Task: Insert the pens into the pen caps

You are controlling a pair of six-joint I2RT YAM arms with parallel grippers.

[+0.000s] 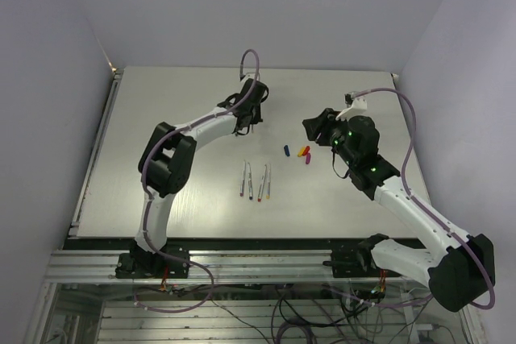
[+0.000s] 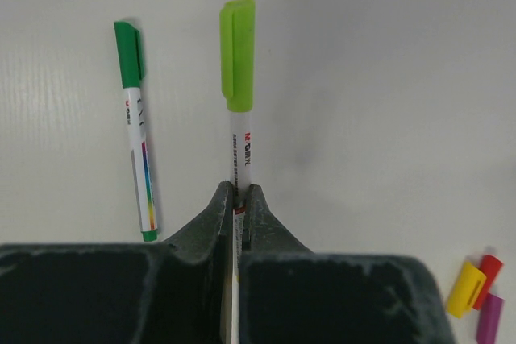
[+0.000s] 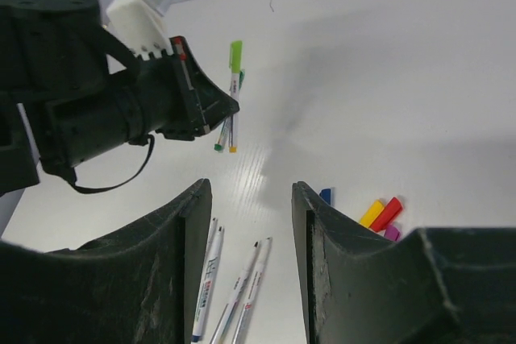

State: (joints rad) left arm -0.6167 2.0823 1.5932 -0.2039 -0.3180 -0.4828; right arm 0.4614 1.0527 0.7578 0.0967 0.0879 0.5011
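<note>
The white pen (image 2: 243, 147) is above the table with a wide gap to the dark-green-capped pen, and it would fall short if the left gripper opened now. The left gripper should lower it about 6 cm and bring it about 5 cm outward first, then let go of it beside that pen.
My left gripper (image 2: 239, 189) is shut on a white pen (image 2: 243, 147) that wears a light-green cap (image 2: 238, 54) at its far end. A second pen with a dark-green cap (image 2: 137, 134) lies on the table to its left. In the top view the left gripper (image 1: 248, 122) sits at mid-table, far side. My right gripper (image 3: 251, 187) stands open with nothing between its fingers, above several uncapped pens (image 3: 242, 288). A blue cap (image 3: 325, 195), a yellow cap (image 3: 371, 213), a red cap (image 3: 389, 212) and a purple cap (image 3: 392, 233) lie loose in front of it, slightly to the left.
The uncapped pens (image 1: 258, 181) lie in a row in the middle of the white table (image 1: 161, 118), the loose caps (image 1: 304, 152) just right of them. Grey walls close in the far side and both flanks.
</note>
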